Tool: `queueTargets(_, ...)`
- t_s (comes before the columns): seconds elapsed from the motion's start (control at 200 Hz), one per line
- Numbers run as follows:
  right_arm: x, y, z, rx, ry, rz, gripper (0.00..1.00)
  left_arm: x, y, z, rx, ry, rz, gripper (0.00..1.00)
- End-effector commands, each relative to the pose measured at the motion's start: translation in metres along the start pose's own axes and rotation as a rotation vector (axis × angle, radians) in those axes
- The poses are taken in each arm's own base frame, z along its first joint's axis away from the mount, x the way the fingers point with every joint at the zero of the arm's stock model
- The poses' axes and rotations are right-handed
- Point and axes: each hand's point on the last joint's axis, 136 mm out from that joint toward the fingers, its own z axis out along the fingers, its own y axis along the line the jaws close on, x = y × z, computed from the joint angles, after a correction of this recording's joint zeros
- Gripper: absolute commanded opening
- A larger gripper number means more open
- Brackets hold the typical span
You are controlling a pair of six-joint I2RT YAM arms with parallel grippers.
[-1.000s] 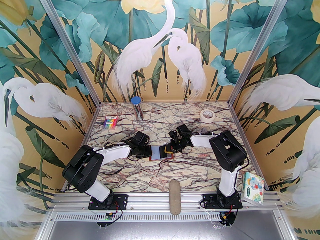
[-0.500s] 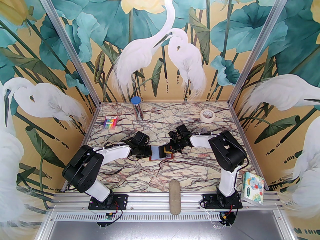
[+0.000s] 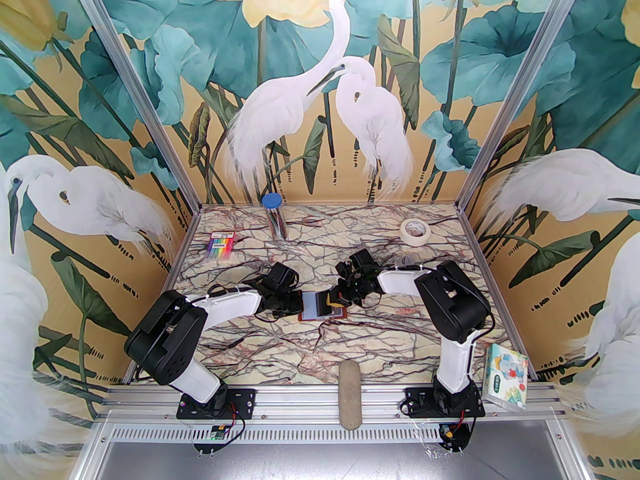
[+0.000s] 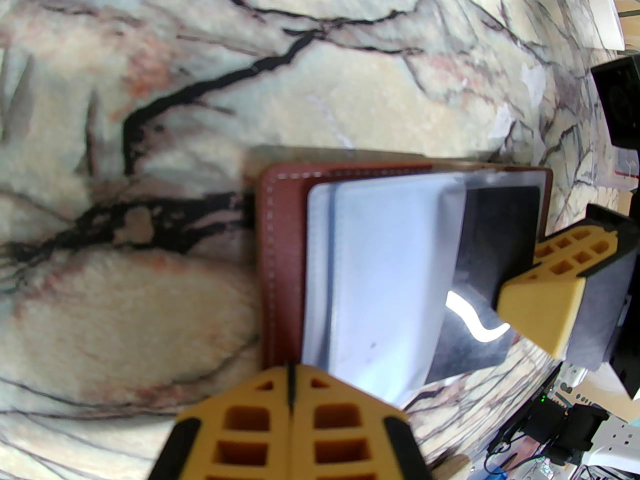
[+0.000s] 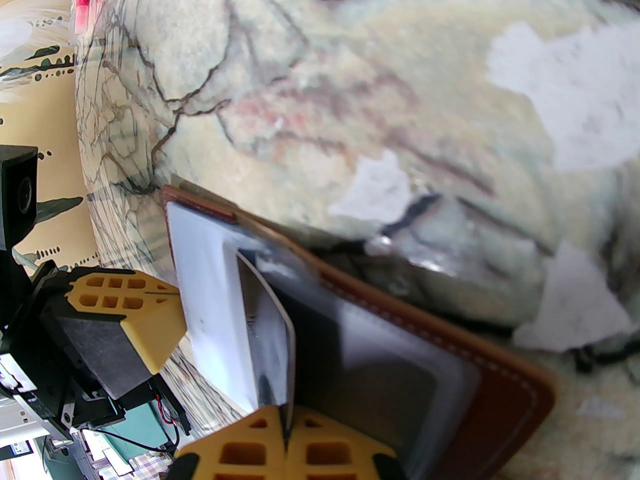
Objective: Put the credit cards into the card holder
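My right gripper is ready to open: the dark credit card's leading part is under the sleeve, so the card would stay on the open holder (image 3: 334, 314).
The reddish-brown card holder (image 3: 334, 314) lies open mid-table with a pale bluish sleeve (image 4: 370, 278) spread over it. In the left wrist view my left gripper (image 4: 291, 368) is shut, its tips resting on the holder's stitched edge (image 4: 280, 248) beside the sleeve. My right gripper (image 5: 287, 415) is shut on a dark credit card (image 5: 272, 328), seen edge-on. In the left wrist view that card (image 4: 495, 248) lies partly under the sleeve. From above, the left gripper (image 3: 300, 304) and right gripper (image 3: 330, 302) face each other across the holder.
A pack of rainbow pens (image 3: 220, 246) lies at the far left and a tube with a blue cap (image 3: 274, 215) at the back. A tape roll (image 3: 415, 230) sits back right. A tissue pack (image 3: 506, 375) and a beige oblong pad (image 3: 350, 393) rest on the front rail.
The right arm has crept slightly to the left with the card. The left arm and the holder have stayed put.
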Motion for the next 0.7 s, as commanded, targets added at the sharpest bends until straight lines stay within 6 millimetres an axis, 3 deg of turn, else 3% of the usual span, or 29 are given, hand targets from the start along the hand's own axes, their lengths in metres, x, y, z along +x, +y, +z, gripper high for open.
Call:
queueTargets(0.0,0.012,-0.032,0.014,0.128,0.03,0.057,0.0,0.014,0.023,0.012,-0.075,0.052,-0.004,0.05)
queueTargets(0.23,0.014,-0.03,0.014,0.14,0.032,0.051,0.01,0.015,0.024,0.013,-0.075,0.054,-0.006,0.05)
queueTargets(0.335,0.013,-0.029,0.01,0.152,0.027,0.043,0.1,0.015,0.024,0.013,-0.076,0.055,-0.006,0.05)
queueTargets(0.54,0.009,-0.02,-0.003,0.185,0.005,0.005,0.17,0.016,0.025,0.013,-0.077,0.054,-0.004,0.05)
queueTargets(0.695,0.008,-0.018,-0.01,0.213,-0.003,-0.012,0.31,0.016,0.025,0.013,-0.078,0.056,-0.004,0.05)
